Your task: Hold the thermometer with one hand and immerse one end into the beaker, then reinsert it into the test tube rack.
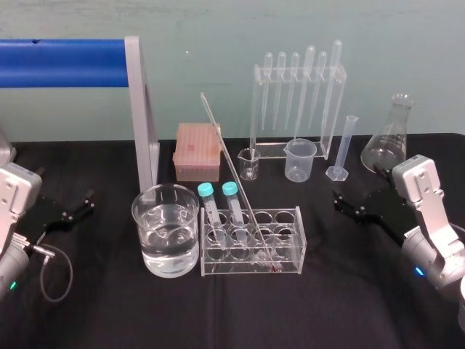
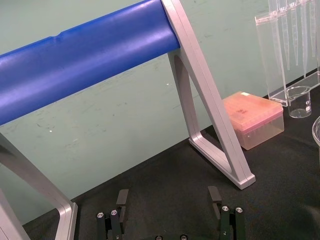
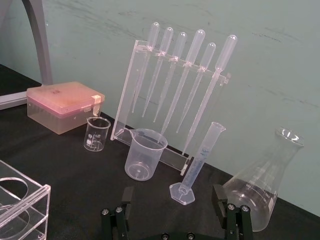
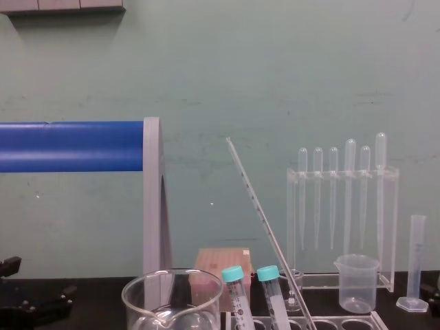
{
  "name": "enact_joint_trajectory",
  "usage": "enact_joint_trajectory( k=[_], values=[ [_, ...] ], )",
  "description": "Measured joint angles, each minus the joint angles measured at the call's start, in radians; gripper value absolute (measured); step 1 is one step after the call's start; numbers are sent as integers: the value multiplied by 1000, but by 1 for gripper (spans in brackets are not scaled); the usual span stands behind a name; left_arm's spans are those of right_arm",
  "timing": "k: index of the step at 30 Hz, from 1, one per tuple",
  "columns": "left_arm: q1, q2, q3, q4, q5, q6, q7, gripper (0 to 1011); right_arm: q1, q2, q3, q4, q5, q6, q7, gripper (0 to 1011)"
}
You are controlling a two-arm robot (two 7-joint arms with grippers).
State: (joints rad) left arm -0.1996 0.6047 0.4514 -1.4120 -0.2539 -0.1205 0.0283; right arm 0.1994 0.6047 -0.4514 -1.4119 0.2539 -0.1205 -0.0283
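Note:
Next, my right gripper grabs the thermometer point(image 4: 267, 227) by its bare upper stem point(image 4: 247, 180), since teal-capped tubes crowd the thermometer down at the rack.
The thermometer point(image 1: 236, 174) leans in the test tube rack point(image 1: 290, 212), its red tip at the rack's floor and its top slanting back and left; the chest view shows the thermometer point(image 4: 267, 227) rising over the rack. Just left of the rack stands the beaker point(image 1: 163, 207), partly filled with clear liquid, its rim point(image 4: 172, 278) low in the chest view. My left gripper point(image 1: 73, 212) hovers open above the cloth far left, nothing between its fingers point(image 2: 122, 197). My right gripper point(image 1: 350, 207) is open right of the rack, with nothing between its fingers point(image 3: 218, 195).
Two teal-capped tubes point(image 1: 207, 190) stand in the rack's left holes. Behind are a pink tip box point(image 1: 196, 149), a pipette stand point(image 1: 298, 102), a small glass beaker point(image 1: 248, 163), a plastic beaker point(image 1: 300, 160), a measuring cylinder point(image 1: 345, 149) and a conical flask point(image 1: 389, 138). A blue-barred grey frame point(image 1: 142, 109) stands at back left.

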Motion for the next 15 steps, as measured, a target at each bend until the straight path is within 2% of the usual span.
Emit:
enact_joint_trajectory(
  k=[15],
  values=[
    [0, 0, 0, 0, 0, 0, 0, 1008, 0, 0, 0, 0, 0, 0, 0, 1003]
  ],
)
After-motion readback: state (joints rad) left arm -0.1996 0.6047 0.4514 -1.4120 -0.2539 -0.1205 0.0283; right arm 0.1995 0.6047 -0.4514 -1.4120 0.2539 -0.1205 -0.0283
